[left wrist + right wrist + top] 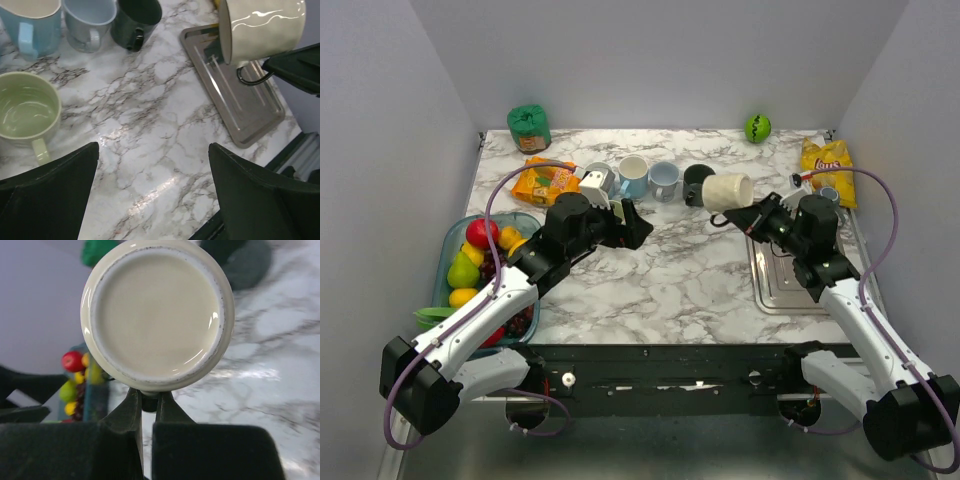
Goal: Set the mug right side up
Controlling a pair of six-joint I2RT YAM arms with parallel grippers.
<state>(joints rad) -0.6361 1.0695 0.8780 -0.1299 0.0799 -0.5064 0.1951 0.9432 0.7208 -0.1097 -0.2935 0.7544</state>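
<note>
My left gripper takes the cream mug's handle (pixel 718 220) (pixel 244 78) from the side of the mug's opening next, leaving the mug's base free to set the mug upright.
A cream mug (pixel 728 190) hangs in the air on its side above the table's right-centre. My right gripper (pixel 756 212) is shut on its handle. In the right wrist view the mug's base (pixel 157 315) faces the camera, and the handle sits pinched where the right gripper (pixel 149 401) closes just below it. The left wrist view shows the same mug (pixel 262 27) at upper right, its mouth turned left. My left gripper (pixel 630 222) hovers over the marble mid-table. Seen from its own wrist, the left gripper (pixel 153 150) is open with nothing between its fingers.
A row of upright mugs stands at the back: light blue (pixel 633 176), grey-blue (pixel 664 180), dark green (pixel 697 183), with a pale green (pixel 27 112) one in front of the row. A metal tray (pixel 782 288) lies right, a fruit bin (pixel 452 232) left. Snack bags (pixel 827 160), (pixel 545 180), a green ball (pixel 757 127) sit behind.
</note>
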